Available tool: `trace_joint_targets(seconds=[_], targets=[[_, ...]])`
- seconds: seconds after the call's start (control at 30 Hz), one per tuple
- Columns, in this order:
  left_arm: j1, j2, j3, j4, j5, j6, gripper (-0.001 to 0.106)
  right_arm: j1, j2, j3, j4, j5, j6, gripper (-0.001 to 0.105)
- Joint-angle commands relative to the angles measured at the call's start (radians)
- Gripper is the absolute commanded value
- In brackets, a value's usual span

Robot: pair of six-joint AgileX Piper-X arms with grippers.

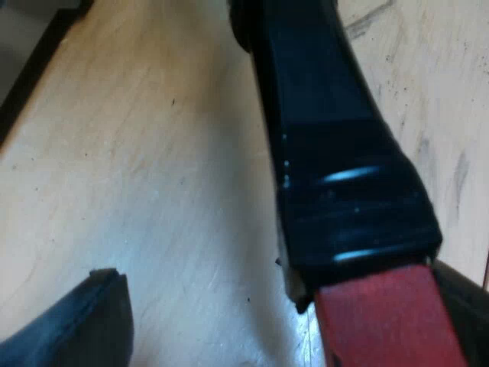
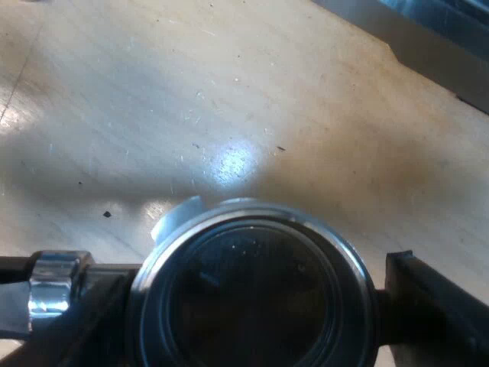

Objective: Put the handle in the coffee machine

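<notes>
The handle has to go in the coffee machine. My left gripper should next grab the dark handle by its red end.
The holder's dark handle runs away from the left wrist camera over the pale wooden table, its red end nearest. My left gripper is open and straddles the handle. One finger stands well clear of it and the other sits close beside the red end. In the right wrist view I look down into the holder's round metal basket, with its chrome neck at one side. My right gripper is shut on the basket, one finger against its rim.
A grey metal edge crosses the table beyond the basket. The table's dark border shows far from the handle. Bare scuffed wood lies under both grippers.
</notes>
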Motion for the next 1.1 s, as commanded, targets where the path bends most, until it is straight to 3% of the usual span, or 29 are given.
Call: trace_joint_targets(seconds=[0.03, 0.6, 0.73, 0.77, 0.87, 0.93, 1.1], targets=[[-0.003, -0.003, -0.003, -0.020, -0.006, -0.011, 0.071, -0.004, -0.017, -0.006, -0.003, -0.012, 0.000, 0.000], [-0.003, -0.003, -0.003, -0.034, -0.006, -0.011, 0.071, -0.004, -0.017, -0.006, -0.003, -0.012, 0.000, 0.000], [-0.003, -0.003, -0.003, -0.034, -0.006, -0.011, 0.058, -0.004, -0.017, -0.006, -0.003, -0.012, 0.001, 0.000], [-0.003, -0.003, -0.003, -0.034, -0.006, -0.011, 0.042, -0.004, -0.017, -0.006, -0.003, -0.012, 0.001, 0.000], [-0.003, -0.003, -0.003, -0.034, -0.006, -0.011, 0.010, -0.004, -0.017, -0.006, -0.003, -0.012, 0.018, 0.000], [-0.003, -0.003, -0.003, -0.034, -0.006, -0.007, 0.000, -0.004, -0.017, -0.006, -0.003, -0.012, 0.021, 0.000], [-0.003, -0.003, -0.003, -0.034, -0.006, -0.007, 0.000, -0.004, -0.017, -0.006, -0.003, -0.007, 0.038, 0.000]])
